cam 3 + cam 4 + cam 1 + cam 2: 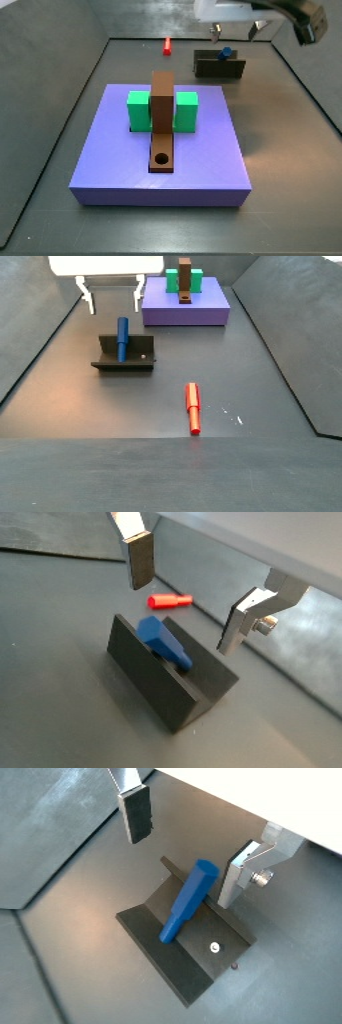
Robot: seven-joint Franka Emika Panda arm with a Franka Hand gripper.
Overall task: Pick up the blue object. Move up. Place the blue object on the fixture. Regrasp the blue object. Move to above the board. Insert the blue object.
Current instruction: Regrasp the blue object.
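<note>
My gripper grabs the blue object's upper part next, to insert the blue object at the board.
The blue object (pixel 123 338) is a slim blue peg that leans on the fixture (pixel 124 359), a small dark block. Both show in both wrist views, the peg (pixel 166 642) (pixel 187 901) resting on the fixture (pixel 160 684) (pixel 187 966). My gripper (pixel 114 304) hangs above the fixture, open and empty, with its fingers spread to either side of the peg and clear of it (pixel 183 870) (pixel 183 615). In a side view the gripper (pixel 238 30) is above the fixture (pixel 219 68) and the peg (pixel 227 52). The purple board (pixel 167 165) carries the brown bar (pixel 162 115).
A red peg (pixel 193 408) lies on the floor apart from the fixture and also shows in a wrist view (pixel 170 601) and a side view (pixel 167 45). Two green blocks (pixel 139 110) flank the brown bar. Grey walls enclose the floor.
</note>
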